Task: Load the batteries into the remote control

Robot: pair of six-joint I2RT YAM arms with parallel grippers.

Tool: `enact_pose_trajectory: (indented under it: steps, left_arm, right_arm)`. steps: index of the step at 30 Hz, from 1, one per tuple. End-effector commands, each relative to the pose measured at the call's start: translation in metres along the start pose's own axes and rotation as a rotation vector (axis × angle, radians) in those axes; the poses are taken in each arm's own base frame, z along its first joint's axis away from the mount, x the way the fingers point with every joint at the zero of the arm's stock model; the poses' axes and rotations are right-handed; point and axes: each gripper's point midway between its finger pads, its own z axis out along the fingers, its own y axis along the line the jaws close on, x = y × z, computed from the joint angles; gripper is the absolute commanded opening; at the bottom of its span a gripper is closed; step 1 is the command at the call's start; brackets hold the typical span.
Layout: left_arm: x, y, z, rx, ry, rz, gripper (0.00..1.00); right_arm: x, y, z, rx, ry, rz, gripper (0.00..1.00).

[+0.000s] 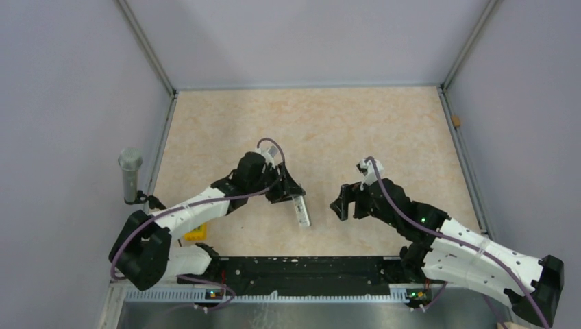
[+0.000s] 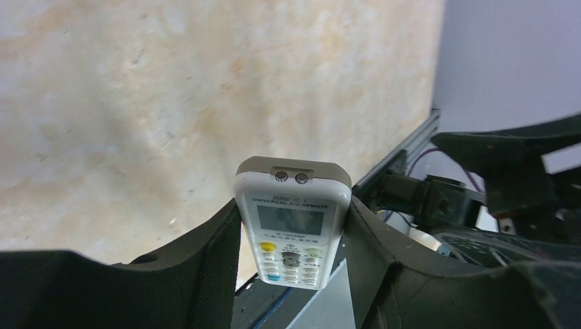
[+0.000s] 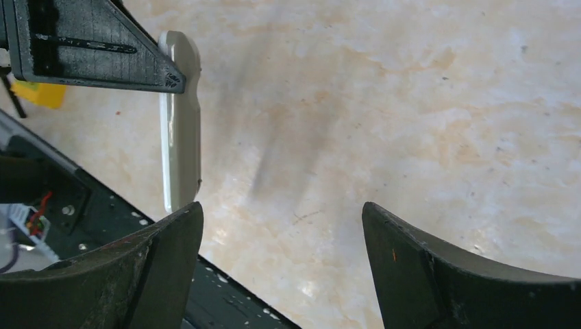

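Observation:
The white remote control hangs tilted above the bare table, so it stays in my left gripper; released now, it would drop and tumble. I should lower it about 8 cm and move it about 2 cm to the right first, then let go.
My left gripper (image 1: 291, 195) is shut on the white remote control (image 1: 300, 210), holding it off the table by its sides. In the left wrist view the remote (image 2: 293, 229) faces the camera, screen end up, buttons below, clamped between both fingers (image 2: 212, 264). In the right wrist view the remote (image 3: 180, 123) shows edge-on with its grey back, under the left finger. My right gripper (image 1: 344, 204) is open and empty, a little to the right of the remote; its fingers (image 3: 164, 253) stand wide apart over bare table. The batteries are out of view.
A yellow block (image 1: 195, 234) lies by the left arm near the front rail; it also shows in the right wrist view (image 3: 38, 92). A black rail (image 1: 301, 271) runs along the near edge. A grey cylinder (image 1: 129, 175) stands just inside the left wall.

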Motion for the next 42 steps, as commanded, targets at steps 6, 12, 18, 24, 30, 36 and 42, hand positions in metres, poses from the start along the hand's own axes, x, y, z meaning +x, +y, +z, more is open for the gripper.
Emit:
enact_pose_trajectory:
  steps: [6,12,18,24,30,36,42]
  left_arm:
    - [-0.003,0.029,0.039,-0.22,0.079,0.012,0.0]
    - [0.0,0.047,0.053,-0.314,0.126,0.02,0.01]
    - [0.013,0.057,0.071,-0.341,0.173,-0.007,0.1]
    - [0.017,0.063,0.081,-0.348,0.181,-0.022,0.33]
    - [0.015,0.062,0.084,-0.344,0.175,-0.025,0.6]
    - [0.013,0.054,0.082,-0.327,0.168,-0.017,0.9]
    - [0.007,0.044,0.071,-0.323,0.137,0.02,0.99]
  right_arm:
    - [-0.006,-0.029,-0.006,0.155,-0.025,-0.025,0.84]
    - [-0.003,-0.028,-0.003,0.144,-0.022,-0.018,0.84]
    - [-0.002,-0.028,-0.002,0.139,-0.031,-0.015,0.84]
    - [0.003,-0.029,0.001,0.134,-0.019,-0.017,0.84]
    - [0.004,-0.03,0.001,0.135,-0.021,-0.019,0.84]
    - [0.003,-0.032,0.001,0.145,-0.023,-0.024,0.84]
    - [-0.006,-0.031,-0.003,0.151,-0.041,-0.032,0.85]
